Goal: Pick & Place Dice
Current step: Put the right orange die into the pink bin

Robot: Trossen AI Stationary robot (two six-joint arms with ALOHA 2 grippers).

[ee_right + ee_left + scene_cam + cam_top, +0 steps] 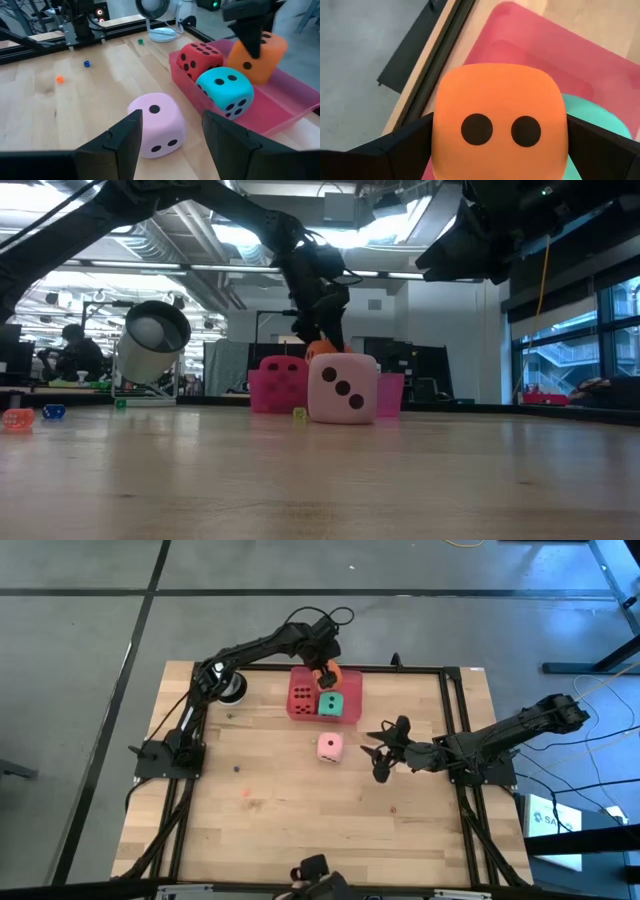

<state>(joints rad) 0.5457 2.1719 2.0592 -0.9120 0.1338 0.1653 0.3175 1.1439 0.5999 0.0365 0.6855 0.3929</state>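
I need to grab the pink die by two opposite sides with my right gripper next. Then it can go in the tray (347, 717).
An orange die (500, 120) with two dark pips toward the camera sits between the fingers of my left gripper (325, 670), over the far end of the pink tray (347, 717). In the tray lie a red die (301, 699) and a green die (330, 704). A light pink die (330, 747) rests on the wooden table just near of the tray. My right gripper (172, 120) stands open right of the pink die, its fingers short of it and touching nothing. My left gripper pinches the orange die between its two fingers, one finger (405, 145) on each of two opposite side faces (442, 135). The fingers come slanting down from the far left (250, 30). The die is held tilted over the tray's far end; whether its underside touches the tray I cannot tell.
A white round device (232, 690) stands at the far left of the table. Tiny blue (86, 63), orange (59, 79) and green (140, 41) bits lie on the wood. Black frame rails (455, 720) run along the table's edges. Bare wood lies toward the near edge.
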